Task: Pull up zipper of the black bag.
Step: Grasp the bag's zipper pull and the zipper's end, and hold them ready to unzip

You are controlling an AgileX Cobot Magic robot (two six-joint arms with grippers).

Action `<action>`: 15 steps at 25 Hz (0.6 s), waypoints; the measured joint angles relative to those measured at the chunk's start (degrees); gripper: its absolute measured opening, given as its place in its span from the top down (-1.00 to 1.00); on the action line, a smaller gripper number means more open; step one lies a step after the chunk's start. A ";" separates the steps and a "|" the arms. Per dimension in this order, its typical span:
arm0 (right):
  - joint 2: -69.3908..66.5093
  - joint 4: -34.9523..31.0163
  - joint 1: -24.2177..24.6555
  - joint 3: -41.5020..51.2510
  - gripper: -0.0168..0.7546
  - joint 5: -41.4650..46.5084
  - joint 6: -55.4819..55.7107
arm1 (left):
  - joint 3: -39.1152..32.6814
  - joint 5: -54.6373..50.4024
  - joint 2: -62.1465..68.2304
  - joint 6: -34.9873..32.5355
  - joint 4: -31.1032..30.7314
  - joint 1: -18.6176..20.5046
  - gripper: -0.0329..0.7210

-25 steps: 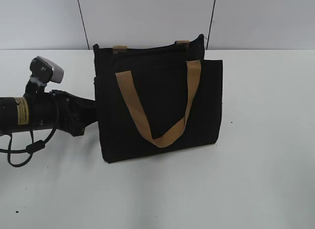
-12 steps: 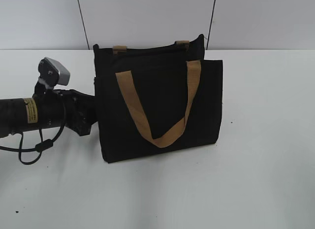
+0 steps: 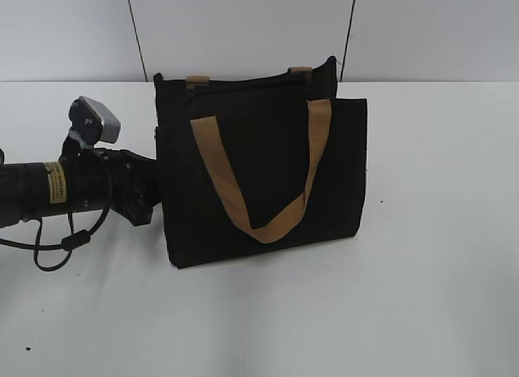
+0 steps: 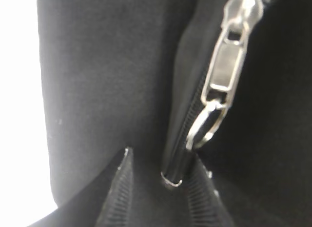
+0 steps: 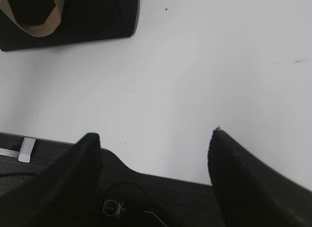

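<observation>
My left gripper should hold the bag steady so the zipper can be pulled up. It needs to grab the zipper's black end tab (image 4: 173,171) next.
The black bag (image 3: 259,174) stands upright on the white table, its tan handle (image 3: 268,223) hanging over the front. My left gripper (image 3: 152,194) is at the bag's left side. In the left wrist view it (image 4: 161,158) is open against the black fabric (image 4: 97,80). The zipper (image 4: 187,110) runs between the fingers. Its black end tab (image 4: 171,174) lies close to the right finger, apart from the left one. The silvery pull tab (image 4: 224,71) hangs just beyond the fingertips. My right gripper (image 5: 153,139) is open and empty, far from the bag (image 5: 97,17).
The white table (image 3: 438,272) runs around the bag to a pale back wall. In the right wrist view the table's front edge and a dark base (image 5: 161,193) lie under the gripper. The left arm's cable (image 3: 57,247) loops over the table.
My left arm has moved right, closer against the bag's left side. The bag has not moved.
</observation>
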State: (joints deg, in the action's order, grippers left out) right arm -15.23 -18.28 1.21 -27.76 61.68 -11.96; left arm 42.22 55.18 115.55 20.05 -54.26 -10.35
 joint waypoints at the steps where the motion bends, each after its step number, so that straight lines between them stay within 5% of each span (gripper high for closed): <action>1: 0.00 -0.01 0.00 0.00 -0.40 0.00 0.00 | 0.00 0.00 0.00 0.00 0.00 0.00 0.19; 4: 0.00 -0.01 0.00 0.00 -0.40 0.00 0.00 | 0.00 0.00 0.00 0.00 0.06 0.00 0.35; 8: 0.00 -0.01 0.00 0.00 -0.40 0.00 0.00 | 0.00 -0.06 0.00 0.06 1.29 0.00 0.81; 15: 0.00 -0.01 0.00 0.00 -0.40 0.00 0.00 | 0.00 -10.99 -9.99 0.06 2.06 0.00 0.82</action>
State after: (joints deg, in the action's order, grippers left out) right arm -15.23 -18.29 1.21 -27.76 61.68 -11.96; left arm 42.22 44.19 105.56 20.11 -52.19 -10.35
